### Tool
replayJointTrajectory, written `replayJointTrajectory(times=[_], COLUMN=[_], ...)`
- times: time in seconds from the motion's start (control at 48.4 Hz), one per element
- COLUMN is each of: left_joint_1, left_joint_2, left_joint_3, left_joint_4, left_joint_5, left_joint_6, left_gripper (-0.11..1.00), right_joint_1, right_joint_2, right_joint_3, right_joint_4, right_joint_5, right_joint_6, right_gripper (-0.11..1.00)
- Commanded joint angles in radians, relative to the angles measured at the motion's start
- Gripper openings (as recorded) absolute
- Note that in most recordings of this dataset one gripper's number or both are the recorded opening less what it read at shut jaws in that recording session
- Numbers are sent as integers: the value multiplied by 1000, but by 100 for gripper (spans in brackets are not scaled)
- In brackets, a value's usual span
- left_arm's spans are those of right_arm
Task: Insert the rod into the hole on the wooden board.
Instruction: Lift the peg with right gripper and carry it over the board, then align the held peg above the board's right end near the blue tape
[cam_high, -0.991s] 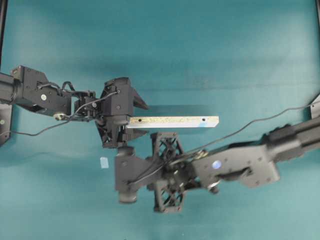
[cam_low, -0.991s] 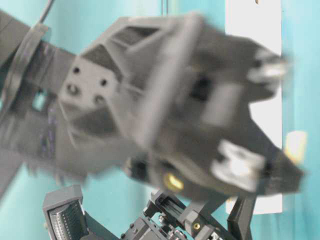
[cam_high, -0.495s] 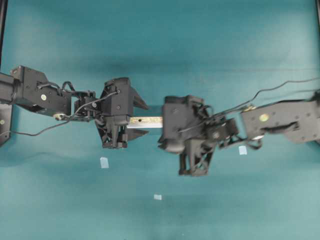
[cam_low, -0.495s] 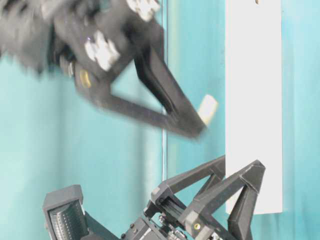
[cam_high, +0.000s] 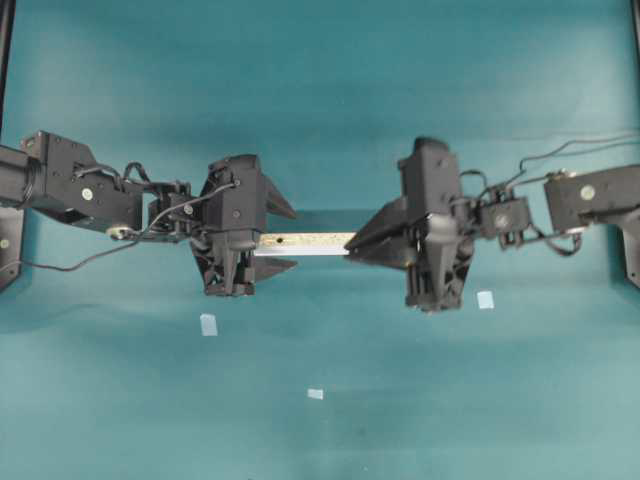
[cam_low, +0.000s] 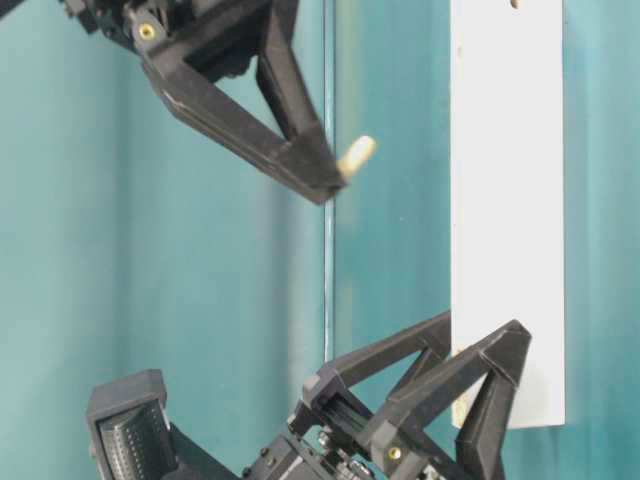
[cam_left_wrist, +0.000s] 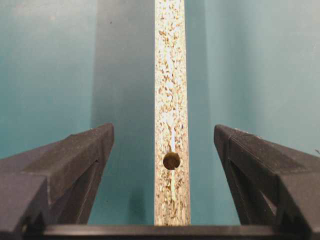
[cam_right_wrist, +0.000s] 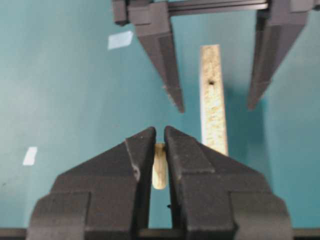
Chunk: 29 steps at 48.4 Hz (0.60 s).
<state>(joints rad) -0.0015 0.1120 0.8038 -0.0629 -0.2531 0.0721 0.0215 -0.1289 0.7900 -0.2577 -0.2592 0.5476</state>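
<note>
The board is too long for my fingers to span, but its speckled side (cam_high: 320, 239) is narrow. My left gripper should grab the board by its long sides near the plain hole (cam_high: 285, 244) next.
The wooden board (cam_high: 305, 241) lies left to right mid-table, speckled face up. My left gripper (cam_high: 282, 238) is open and straddles its left end without touching it. The left wrist view shows the board (cam_left_wrist: 171, 75) and its plain dark hole (cam_left_wrist: 171, 160) between the spread fingers (cam_left_wrist: 95, 145). My right gripper (cam_high: 352, 248) is shut on the rod (cam_right_wrist: 159, 172), a short cream peg, and hovers over the board's right part. The rod's tip sticks out past the fingertips (cam_low: 357, 156). The blue-ringed hole is hidden under the right gripper.
Pale-blue tape squares lie on the teal table at front left (cam_high: 208, 324), front middle (cam_high: 315, 394) and right (cam_high: 485, 299). The board's wide white side (cam_low: 505, 200) shows in the table-level view. Cables trail from both arms.
My right arm swung from the front of the table to the right side, carrying the rod, and now points left over the board. The left gripper and the board stayed still.
</note>
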Motion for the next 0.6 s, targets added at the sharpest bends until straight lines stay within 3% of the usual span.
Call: replayJointTrajectory(times=[0.0, 0.227, 0.578], left_joint_1=[-3, -3, -2], left_joint_2=[-12, -12, 8], left_joint_3=[-11, -11, -17], left_joint_4=[-2, -2, -2], left_joint_5=[-3, -6, -9], left_joint_6=[-6, -6, 2], left_gripper=[94, 94, 93], right_joint_1=[-21, -61, -75], right_joint_2=[-29, -32, -32], right_joint_3=[8, 55, 124], right_joint_4=[-2, 0, 5], right_joint_5=[-64, -192, -296], right_joint_6=[-18, -66, -67], right_gripper=[8, 8, 8])
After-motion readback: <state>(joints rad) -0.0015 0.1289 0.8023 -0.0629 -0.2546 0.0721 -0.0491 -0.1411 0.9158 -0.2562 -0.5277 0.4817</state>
